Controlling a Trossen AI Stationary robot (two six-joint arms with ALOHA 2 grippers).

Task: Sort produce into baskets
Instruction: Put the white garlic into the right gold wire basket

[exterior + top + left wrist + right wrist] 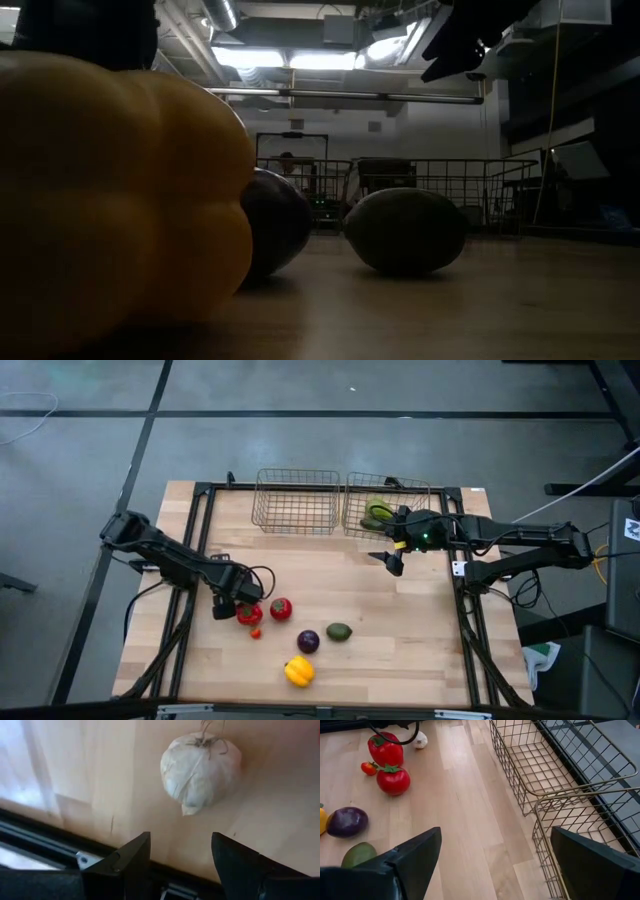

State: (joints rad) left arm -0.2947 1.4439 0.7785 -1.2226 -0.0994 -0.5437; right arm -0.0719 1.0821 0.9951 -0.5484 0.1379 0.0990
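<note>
My left gripper picks up the garlic by its pointed end next, to sort the garlic into a basket.
My left gripper is open and low over the table's left part. A white garlic piece lies on the wood just beyond its fingertips, untouched. Beside it lie a red pepper, a red tomato and a tiny orange-red piece. A purple ball, a green piece and a yellow pepper lie nearer the front edge. My right gripper is open and empty, raised just in front of the right wire basket, which holds green pieces. The left wire basket shows nothing inside.
The two baskets stand side by side at the table's far edge, and both show in the right wrist view. A black metal frame runs along the table's sides. Bare wood lies between the produce and the right edge.
</note>
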